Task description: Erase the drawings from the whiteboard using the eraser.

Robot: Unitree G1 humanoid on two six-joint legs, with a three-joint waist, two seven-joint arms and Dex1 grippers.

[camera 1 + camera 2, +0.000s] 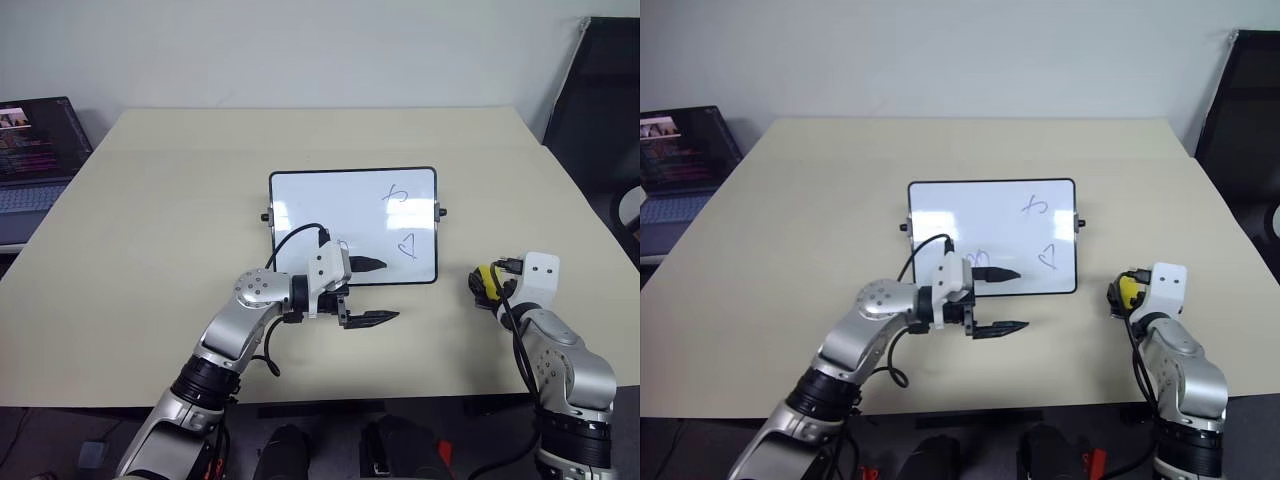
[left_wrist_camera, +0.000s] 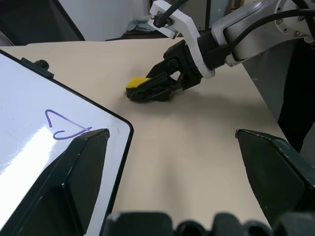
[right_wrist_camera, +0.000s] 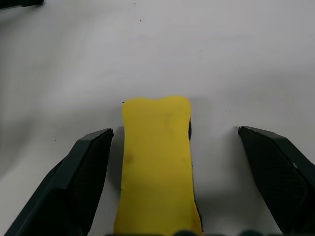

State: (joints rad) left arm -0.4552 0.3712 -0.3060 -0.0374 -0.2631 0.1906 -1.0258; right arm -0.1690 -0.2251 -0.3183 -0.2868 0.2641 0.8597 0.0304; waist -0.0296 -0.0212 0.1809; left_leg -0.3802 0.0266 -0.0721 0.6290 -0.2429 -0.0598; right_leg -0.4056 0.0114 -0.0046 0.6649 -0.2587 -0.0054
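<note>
My right gripper's fingers reach down beside the yellow eraser's long sides, so it should close on the eraser now.
The whiteboard (image 1: 330, 205) stands tilted in the middle of the table. Blue drawings show on it: a squiggle (image 1: 396, 194), a heart (image 1: 406, 246) and a loop (image 1: 977, 258) next to my left arm's finger. My left gripper (image 1: 385, 291) is open, pointing right, with one finger over the board's near edge and the other over the table. The yellow eraser (image 3: 156, 162) lies on the table to the right of the board. My right gripper (image 1: 487, 283) is open and straddles the eraser, with a gap on each side of the block.
A laptop (image 1: 35, 150) stands at the table's far left corner. A black chair (image 1: 600, 100) is beyond the right edge. Bare table (image 1: 150, 250) stretches left of the board and behind it.
</note>
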